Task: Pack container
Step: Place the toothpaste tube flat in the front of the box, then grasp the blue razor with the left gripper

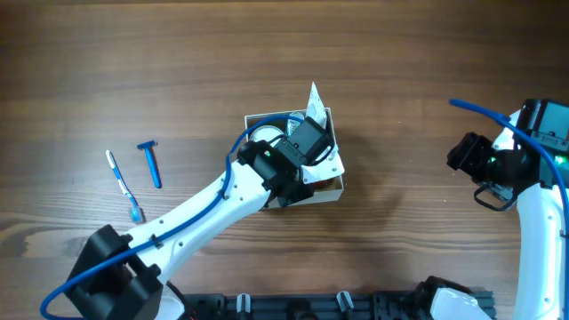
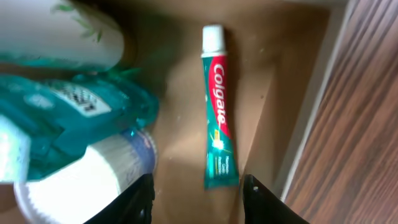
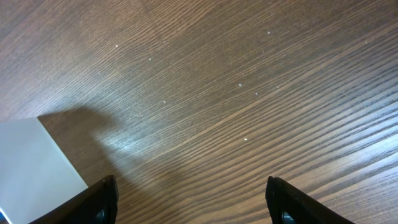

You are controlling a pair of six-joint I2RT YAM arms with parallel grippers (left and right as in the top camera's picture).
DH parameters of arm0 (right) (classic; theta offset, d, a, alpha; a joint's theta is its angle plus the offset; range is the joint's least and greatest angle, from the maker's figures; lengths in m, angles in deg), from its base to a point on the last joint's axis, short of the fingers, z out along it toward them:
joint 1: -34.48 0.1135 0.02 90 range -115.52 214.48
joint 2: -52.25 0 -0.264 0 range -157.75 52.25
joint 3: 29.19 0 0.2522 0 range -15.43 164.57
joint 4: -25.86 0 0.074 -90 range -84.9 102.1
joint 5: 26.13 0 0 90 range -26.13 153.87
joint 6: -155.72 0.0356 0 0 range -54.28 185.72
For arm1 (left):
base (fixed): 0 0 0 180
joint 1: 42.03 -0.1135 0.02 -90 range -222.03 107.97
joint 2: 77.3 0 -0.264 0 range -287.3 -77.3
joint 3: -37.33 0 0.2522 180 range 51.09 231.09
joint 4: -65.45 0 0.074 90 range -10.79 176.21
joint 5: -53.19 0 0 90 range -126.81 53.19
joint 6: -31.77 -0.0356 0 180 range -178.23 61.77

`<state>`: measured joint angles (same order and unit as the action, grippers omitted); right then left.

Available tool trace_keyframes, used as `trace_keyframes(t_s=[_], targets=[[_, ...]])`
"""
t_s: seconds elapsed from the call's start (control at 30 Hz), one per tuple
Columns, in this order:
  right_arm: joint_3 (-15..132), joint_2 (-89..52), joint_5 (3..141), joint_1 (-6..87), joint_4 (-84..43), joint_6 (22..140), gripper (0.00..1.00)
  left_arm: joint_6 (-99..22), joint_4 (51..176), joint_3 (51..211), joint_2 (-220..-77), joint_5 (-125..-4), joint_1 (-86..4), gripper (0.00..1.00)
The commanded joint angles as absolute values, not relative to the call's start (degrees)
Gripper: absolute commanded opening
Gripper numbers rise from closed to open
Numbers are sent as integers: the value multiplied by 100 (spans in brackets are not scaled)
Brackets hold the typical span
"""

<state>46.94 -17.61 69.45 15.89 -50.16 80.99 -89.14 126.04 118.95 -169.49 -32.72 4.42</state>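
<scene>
The left gripper will next grab the blue razor's handle point(image 1: 154, 168), fingers across it and the head free, to pack the razor in the container.
The container point(image 1: 322, 192) is a square cardboard box with white walls in the middle of the table. My left gripper point(image 1: 307, 142) hovers over it, open and empty. The left wrist view shows the open fingers point(image 2: 196, 200) above the tan floor of the container point(image 2: 267, 93). On that floor lie a Colgate toothpaste tube point(image 2: 217, 106), a teal package point(image 2: 68, 115), a round white jar point(image 2: 81, 183) and a white bottle point(image 2: 62, 31). My right gripper point(image 1: 460, 156) is open and empty over bare wood at the right, fingers point(image 3: 193, 202) spread wide.
A blue razor point(image 1: 151, 164) and a toothbrush point(image 1: 124, 187) lie on the wooden table at the left. A white box corner point(image 3: 31, 168) shows at the left edge of the right wrist view. The box has a white tube standing up at its far side.
</scene>
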Motion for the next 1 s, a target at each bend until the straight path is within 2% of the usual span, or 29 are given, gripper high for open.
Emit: trace_keyframes(t_s=[0.0, 0.03, 0.07, 0.1, 0.17, 0.27, 0.33, 0.47, 0.67, 0.97], targets=[[4690, -1766, 7013, 1569, -5022, 8046, 77, -8138, 12855, 12098, -16214, -2585, 423, 49], [4690, -1766, 7013, 1569, -5018, 8046, 77, -7813, 12921, 12111, -15967, -2400, 394, 52], [4690, -1766, 7013, 1569, -5009, 8046, 77, -7201, 13078, 12113, -15471, -2063, 232, 70], [4690, -1766, 7013, 1569, -5005, 8049, 77, -6737, 13223, 12113, -15145, -1930, -10, 76], [4690, -1766, 7015, 1569, -4996, 8049, 77, -6047, 13454, 12111, -14715, -1938, -657, 77], [4690, -1766, 7015, 1569, -5003, 8051, 77, -4803, 13745, 12107, -14405, -2000, -2344, 88], [4690, -1766, 7015, 1569, -5003, 8051, 77, -4534, 13771, 12039, -14507, -2824, -3577, 86], [4690, -1766, 7018, 1569, -5009, 8070, 77, -4534, 13754, 11692, -15340, -3860, -5015, 83], [4690, -1766, 7037, 1569, -5046, 8073, 77, -4536, 13627, 11565, -16815, -3899, -5127, 84], [4690, -1766, 7105, 1569, -5046, 8073, 77, -4903, 12816, 11565, -17939, -3999, -5127, 84]])
